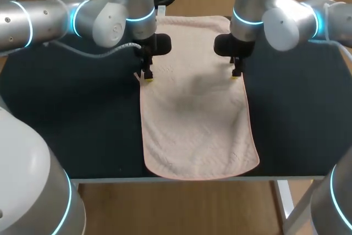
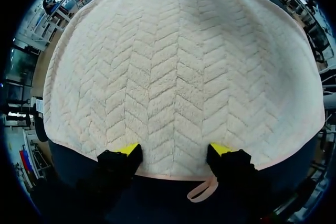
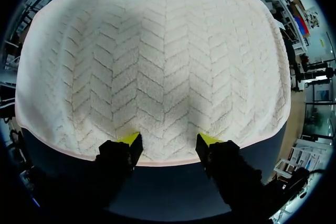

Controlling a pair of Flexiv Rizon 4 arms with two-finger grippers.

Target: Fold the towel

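The right gripper grabs the long hemmed edge (image 1: 242, 83) of the towel (image 1: 195, 114) next, to fold the towel across its length.
A pale pink towel (image 1: 195, 114) with a herringbone weave lies flat and lengthwise on the dark table (image 1: 71, 125). My left gripper (image 1: 147, 76) points down on the towel's left long edge, about a third of the way from the far end. In the left wrist view its fingers stand apart, tips resting on the towel (image 2: 178, 77) just inside the hem; the gripper (image 2: 170, 149) is open. My right gripper (image 1: 236, 74) sits on the opposite long edge. It (image 3: 169, 140) is also open, tips on the towel (image 3: 157, 66) by the hem.
A small hanging loop (image 2: 202, 191) sticks out from the hem beside my left gripper. The towel's near end reaches the table's front edge (image 1: 203, 179). Dark tabletop lies bare to both sides of the towel.
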